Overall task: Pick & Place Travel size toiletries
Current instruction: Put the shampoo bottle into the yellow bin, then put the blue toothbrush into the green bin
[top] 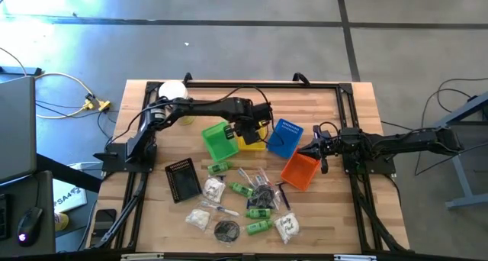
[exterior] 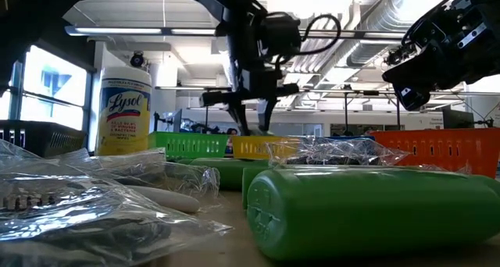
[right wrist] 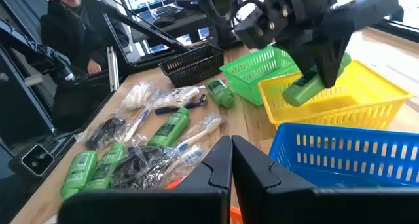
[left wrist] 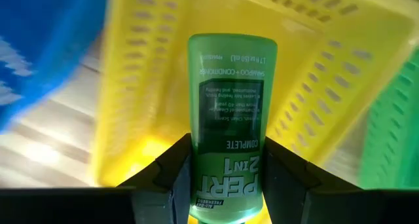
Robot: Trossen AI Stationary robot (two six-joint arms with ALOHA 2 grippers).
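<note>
The robot's left gripper needs to open now, because the loose end of the green bottle points inside the yellow basket's rim (left wrist: 301, 24) and the bottle would lie there.
My left gripper (top: 248, 129) hangs over the yellow basket (top: 252, 142), shut on a small green bottle (left wrist: 230, 112) with a "Pert 2 in 1" label. The right wrist view shows the same bottle (right wrist: 302, 91) above the yellow basket (right wrist: 340, 96). The other toiletries lie on the near half of the table: green bottles (top: 219, 167) (top: 258, 228), white sachets (top: 213, 188) (top: 287, 227), clear-wrapped sticks (top: 255, 177) and a black round pouch (top: 226, 230). My right gripper (top: 316, 150) waits, shut and empty, between the blue basket (top: 284, 136) and the orange basket (top: 300, 171). My left gripper pinches the green bottle between its two fingers (left wrist: 171, 178), one on each narrow side of the end nearest the wrist (left wrist: 226, 185). The fingers come from above, pointing down. The bottle is lifted clear, and its free end (left wrist: 232, 47) points down into the yellow basket's mouth.
Green basket (top: 221, 139), yellow, blue and orange baskets stand in a row across the table's middle. A black basket (top: 183, 178) lies to the near left. The big white jar with the yellow label (exterior: 123, 111) stands at the far left. A person sits beyond the table (right wrist: 69, 27).
</note>
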